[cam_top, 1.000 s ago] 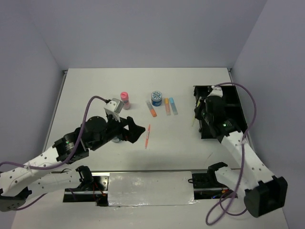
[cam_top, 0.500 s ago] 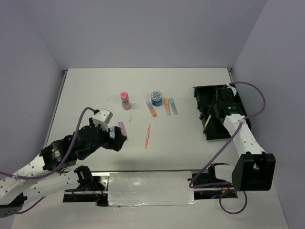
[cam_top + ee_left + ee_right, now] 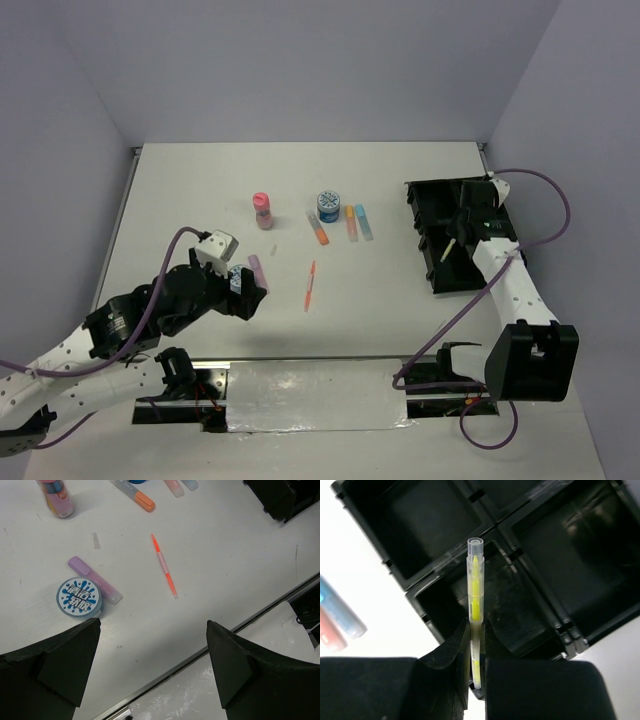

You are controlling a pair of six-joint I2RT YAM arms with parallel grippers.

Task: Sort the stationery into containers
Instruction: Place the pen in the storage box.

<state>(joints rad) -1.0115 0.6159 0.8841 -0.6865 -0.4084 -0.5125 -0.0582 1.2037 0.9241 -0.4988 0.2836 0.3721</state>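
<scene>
The robot's right gripper should keep holding the pen, and needs to lower about 8 cm and move about 2 cm to the left before letting go. One end of the pen is high over the tray's rim, so the pen would likely catch if the gripper opened now.
My right gripper (image 3: pixel 477 630) is shut on a thin yellow pen (image 3: pixel 475 590), held over the front-left compartment of the black organiser tray (image 3: pixel 436 560). From above, the pen (image 3: pixel 447 251) hangs above the tray (image 3: pixel 438 280) under the right gripper (image 3: pixel 455 238). The left gripper (image 3: pixel 152 625) is open and empty, near the table's front edge. Just beyond its left finger (image 3: pixel 70 655) lie a blue-white tub (image 3: pixel 80 597) and a purple marker (image 3: pixel 95 580), and a thin orange pen (image 3: pixel 164 566) lies farther out.
At mid-table stand a pink bottle (image 3: pixel 262 210) and a second blue-white tub (image 3: pixel 328 206), beside an orange-tipped marker (image 3: pixel 317 229), an orange marker (image 3: pixel 351 222) and a blue marker (image 3: pixel 364 222). A metal strip (image 3: pixel 315 394) runs along the near edge.
The left arm has drawn back toward the near left, uncovering the purple marker. The right arm has carried the yellow pen from the tray's left edge to over its compartments.
</scene>
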